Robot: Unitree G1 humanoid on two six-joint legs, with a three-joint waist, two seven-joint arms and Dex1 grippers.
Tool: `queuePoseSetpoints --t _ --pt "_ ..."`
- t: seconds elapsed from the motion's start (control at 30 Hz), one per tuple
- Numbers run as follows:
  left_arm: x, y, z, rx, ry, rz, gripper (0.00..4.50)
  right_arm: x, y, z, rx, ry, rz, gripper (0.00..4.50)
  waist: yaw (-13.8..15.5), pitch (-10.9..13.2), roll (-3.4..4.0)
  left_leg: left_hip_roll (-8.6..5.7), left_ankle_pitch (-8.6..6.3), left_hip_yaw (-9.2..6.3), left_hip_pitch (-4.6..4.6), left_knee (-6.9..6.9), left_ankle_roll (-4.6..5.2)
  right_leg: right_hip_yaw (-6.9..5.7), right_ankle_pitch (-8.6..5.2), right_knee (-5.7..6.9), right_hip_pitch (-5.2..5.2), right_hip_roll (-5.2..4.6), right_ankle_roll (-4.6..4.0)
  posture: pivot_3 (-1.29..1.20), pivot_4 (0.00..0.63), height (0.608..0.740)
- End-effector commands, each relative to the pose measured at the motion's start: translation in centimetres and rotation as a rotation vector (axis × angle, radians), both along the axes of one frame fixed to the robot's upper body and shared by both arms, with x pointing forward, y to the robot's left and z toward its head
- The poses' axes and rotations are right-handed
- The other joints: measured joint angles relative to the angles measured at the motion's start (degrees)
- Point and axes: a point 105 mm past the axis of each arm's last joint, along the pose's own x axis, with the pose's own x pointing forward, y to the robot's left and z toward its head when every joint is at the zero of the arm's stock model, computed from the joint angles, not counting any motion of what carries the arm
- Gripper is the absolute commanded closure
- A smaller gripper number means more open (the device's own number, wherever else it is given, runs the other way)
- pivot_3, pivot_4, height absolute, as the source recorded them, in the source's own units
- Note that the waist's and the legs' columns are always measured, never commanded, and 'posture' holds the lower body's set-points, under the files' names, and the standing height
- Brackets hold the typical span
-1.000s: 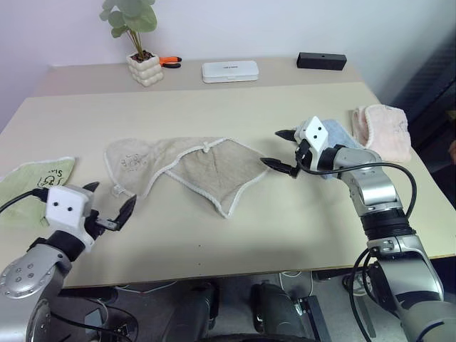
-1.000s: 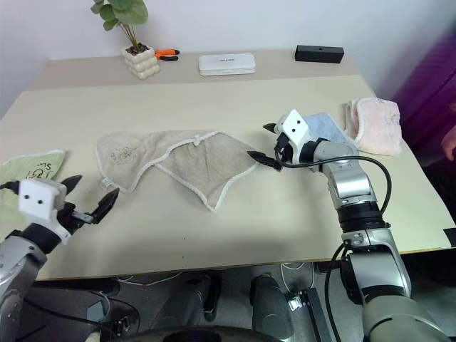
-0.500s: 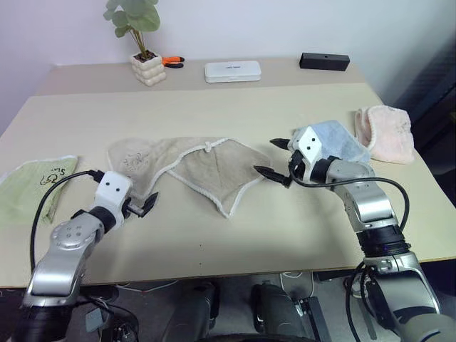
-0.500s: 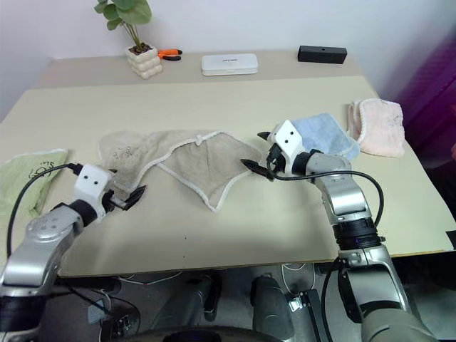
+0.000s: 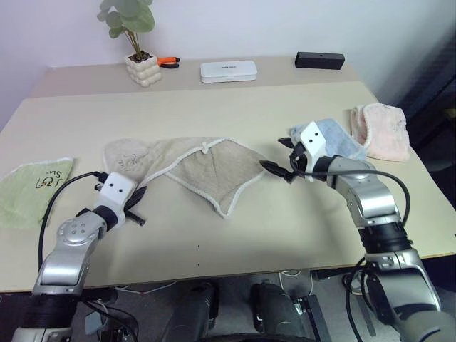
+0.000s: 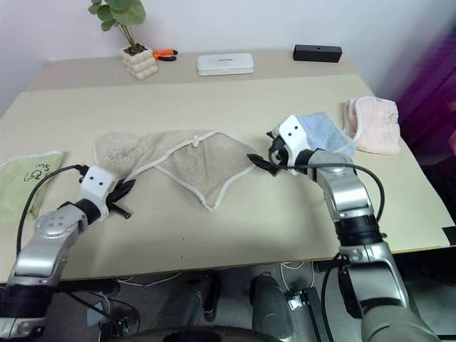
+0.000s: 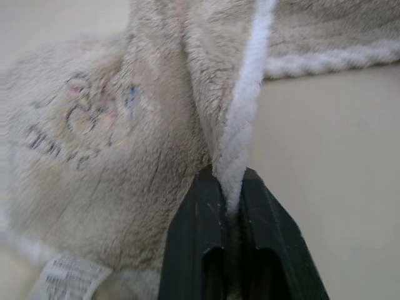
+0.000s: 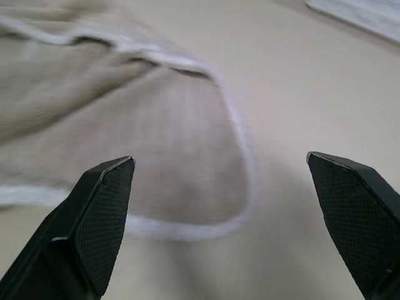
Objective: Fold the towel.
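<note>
My right gripper isn't ready to close on the beige towel yet and needs to lower first. My fingers are above the towel at its rounded corner, and their shadows are apart on the tabletop.
The beige towel lies crumpled on the table, left of centre, with its whitish edging and small loop showing. My left gripper is at the towel's near-left edge. In the left wrist view this gripper is shut on the towel's white edging, beside the small dark embroidered mark. My right gripper hovers open just off the towel's right corner. In the right wrist view its fingers stand wide apart, with that corner of the towel lying between them.
A light green towel lies at the left table edge. A light blue towel and a pink one lie at the right. A potted plant, orange pliers, a white case and a black box line the back.
My left gripper moved forward from the table's near-left to the towel's edge and shut on the white edging. My right gripper turned a little and stays open by the right corner.
</note>
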Motion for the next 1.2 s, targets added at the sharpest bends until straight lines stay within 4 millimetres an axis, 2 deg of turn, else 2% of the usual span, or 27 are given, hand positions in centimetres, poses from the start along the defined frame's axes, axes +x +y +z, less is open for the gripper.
queuePoseSetpoints --t 0.03,0.1,0.23,0.37,0.47,0.53,0.7,0.73,0.77,0.83,0.97,1.07,1.13,1.2 --pt "-0.5 0.4 1.8 0.005 -0.067 0.001 4.40 1.5 0.4 0.0 0.045 0.064 -0.051 0.00 0.21 0.00 0.00 0.00 0.00 0.00 0.00 0.00 0.00 0.00 0.00 0.00 0.00 0.00 0.00 0.00 0.150 0.736" --pt "-0.7 0.3 1.9 0.004 -0.068 0.001 4.40 1.8 0.7 -0.2 0.059 0.092 -0.053 0.00 0.48 0.00 0.00 0.00 0.00 0.00 0.00 -0.01 0.00 0.00 0.00 -0.02 0.00 0.00 0.00 0.00 0.150 0.736" --pt "-1.2 0.4 1.9 0.008 -0.075 0.009 4.40 2.7 1.8 -2.5 0.014 0.175 -0.045 0.00 0.32 0.00 0.00 -0.05 0.00 0.00 -0.02 0.02 0.01 0.00 0.01 -0.04 0.04 -0.02 0.00 0.00 0.150 0.736" --pt "-1.4 0.4 2.1 0.005 -0.083 0.014 4.40 3.0 2.5 -3.3 -0.010 0.197 -0.030 0.00 0.17 -0.01 0.01 -0.04 0.01 0.00 -0.01 0.00 0.01 0.00 0.01 -0.02 0.01 -0.01 -0.01 0.00 0.150 0.736" --pt "-1.6 0.3 2.3 0.003 -0.088 0.017 4.50 3.1 2.6 -3.9 -0.045 0.203 -0.039 0.86 -0.02 -0.01 0.02 -0.03 0.02 0.00 0.00 0.01 -0.01 0.00 0.01 0.02 0.01 0.01 -0.01 0.00 0.150 0.736" --pt "-1.7 0.2 2.5 -0.001 -0.093 0.018 4.50 3.3 2.3 -4.0 -0.049 0.206 -0.053 1.71 -0.01 -0.02 0.02 -0.02 0.02 0.00 0.01 0.00 -0.02 0.00 0.01 0.02 0.01 0.02 -0.01 0.00 0.150 0.736" --pt "-1.7 0.1 2.8 -0.005 -0.097 0.011 4.50 3.2 2.1 -3.6 -0.050 0.189 -0.046 4.21 0.09 -0.02 0.02 -0.02 0.02 0.00 0.02 0.01 -0.02 0.00 0.01 0.02 0.02 0.02 -0.01 0.00 0.150 0.736" --pt "-1.7 0.1 2.8 -0.005 -0.097 0.010 4.50 3.2 2.1 -3.5 -0.051 0.186 -0.045 4.44 0.11 -0.02 0.02 -0.02 0.02 0.00 0.02 0.01 -0.02 0.00 0.01 0.01 0.02 0.01 -0.01 0.00 0.150 0.736" --pt "-1.7 0.1 2.8 -0.005 -0.098 0.009 4.50 3.2 2.1 -3.3 -0.054 0.178 -0.044 4.44 0.12 -0.02 0.02 -0.03 0.02 0.00 0.02 0.01 -0.02 0.00 0.01 0.01 0.03 0.01 -0.01 0.00 0.150 0.736" --pt "-1.3 0.0 3.4 -0.007 -0.116 0.002 4.50 3.5 1.8 -2.3 -0.071 0.126 -0.043 4.44 0.14 -0.01 0.02 -0.03 0.02 0.00 0.02 0.01 -0.02 0.00 0.01 0.01 0.03 0.01 -0.01 0.00 0.150 0.736" --pt "0.6 0.4 6.4 -0.046 -0.218 0.020 4.50 5.1 0.4 2.1 -0.132 -0.075 -0.087 4.44 0.46 0.02 0.07 -0.05 0.02 -0.01 0.00 0.03 -0.02 -0.01 0.01 0.01 0.02 0.01 -0.01 0.00 0.150 0.736" --pt "3.1 1.5 10.6 -0.058 -0.369 0.078 4.50 6.3 -0.2 7.1 -0.133 -0.258 -0.131 4.44 0.26 0.04 0.07 -0.07 0.05 -0.01 -0.01 0.04 -0.08 -0.02 0.02 0.03 -0.01 0.01 0.00 0.00 0.150 0.736" --pt "4.3 2.4 13.2 -0.047 -0.457 0.121 4.50 6.7 -0.4 9.6 -0.131 -0.345 -0.147 4.44 -0.01 0.04 0.03 -0.07 0.24 -0.01 -0.04 0.02 -0.38 -0.03 0.02 0.07 -0.06 0.01 0.00 0.00 0.150 0.736" --pt "5.1 3.8 16.9 -0.053 -0.570 0.177 4.50 6.7 -0.6 13.0 -0.105 -0.449 -0.151 4.44 -0.19 0.04 0.02 -0.05 0.26 0.00 -0.04 -0.03 -0.41 -0.02 0.02 0.03 -0.08 0.02 0.01 0.00 0.150 0.736"
